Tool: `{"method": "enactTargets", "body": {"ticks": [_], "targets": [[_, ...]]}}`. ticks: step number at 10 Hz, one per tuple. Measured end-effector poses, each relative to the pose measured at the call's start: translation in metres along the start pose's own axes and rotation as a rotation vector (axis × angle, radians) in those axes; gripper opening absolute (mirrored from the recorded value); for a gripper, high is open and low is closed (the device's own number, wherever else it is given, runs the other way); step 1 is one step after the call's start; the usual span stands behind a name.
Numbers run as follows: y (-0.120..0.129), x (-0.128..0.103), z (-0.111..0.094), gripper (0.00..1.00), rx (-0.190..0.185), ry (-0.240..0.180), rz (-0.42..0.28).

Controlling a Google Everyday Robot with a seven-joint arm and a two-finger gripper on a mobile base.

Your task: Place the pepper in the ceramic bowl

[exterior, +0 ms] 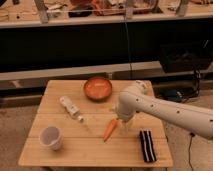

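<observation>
My gripper takes hold of the pepper by its thicker end (pixel 114 124) next, to place the pepper in the ceramic bowl (pixel 98 88).
The pepper (pixel 110 129), slim and orange, lies flat on the wooden table (pixel 65 155) right of centre, its tip pointing to the front left. My gripper (pixel 123 125) hangs from the white arm (pixel 165 111) just right of the pepper's upper end, low over the table. It is open, and I see nothing held in it. The ceramic bowl (pixel 98 88), round and orange-brown, sits at the table's back edge, behind the pepper and apart from it.
A white tube-like bottle (pixel 70 107) lies left of centre. A translucent white cup (pixel 51 137) stands at the front left. A black striped object (pixel 146 145) lies at the front right. Behind the table runs a dark shelf unit.
</observation>
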Motion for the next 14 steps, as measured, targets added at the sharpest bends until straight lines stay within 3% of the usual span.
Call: {"method": "enactTargets", "body": {"ticks": [6, 14], "targets": [[-0.002, -0.009, 0.014, 0.80, -0.009, -0.038, -0.093], [-0.005, -0.013, 0.053, 0.80, -0.019, -0.076, -0.171]]}}
